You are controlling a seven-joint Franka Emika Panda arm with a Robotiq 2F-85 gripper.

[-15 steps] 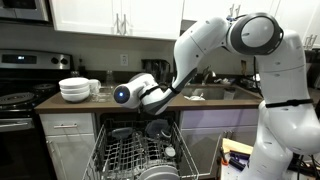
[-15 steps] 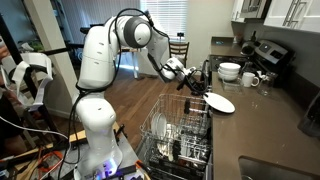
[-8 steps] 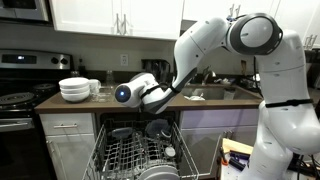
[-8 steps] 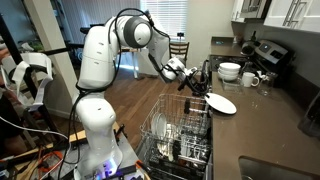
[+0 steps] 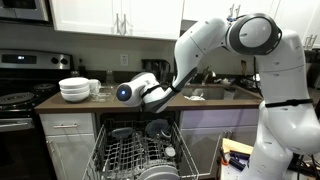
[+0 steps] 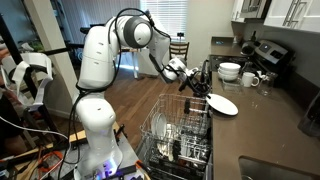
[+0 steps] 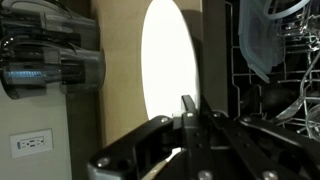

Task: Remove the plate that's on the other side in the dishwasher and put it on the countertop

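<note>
The white plate point(image 7: 168, 65) would land on the brown countertop below if released now, its rim being inside the countertop's front edge.
My gripper point(image 6: 205, 92) is shut on the rim of a white plate point(image 6: 222, 104) and holds it roughly flat just above the dark brown countertop point(image 6: 270, 125), beside the open dishwasher point(image 6: 180, 140). In the wrist view the plate point(image 7: 168, 65) is a bright oval, and the fingers point(image 7: 188, 112) are clamped on its near edge. The gripper also shows in an exterior view point(image 5: 122, 95), over the countertop point(image 5: 60, 103) and above the dishwasher's pulled-out grey rack point(image 5: 135, 155); the plate is hard to make out there.
A stack of white bowls point(image 5: 75, 90) point(image 6: 230, 70) and mugs point(image 5: 96, 87) point(image 6: 250, 78) stand on the countertop near the black stove point(image 5: 15, 100). Dishes remain in the rack point(image 7: 262, 40). A sink point(image 5: 212, 94) lies beyond the arm.
</note>
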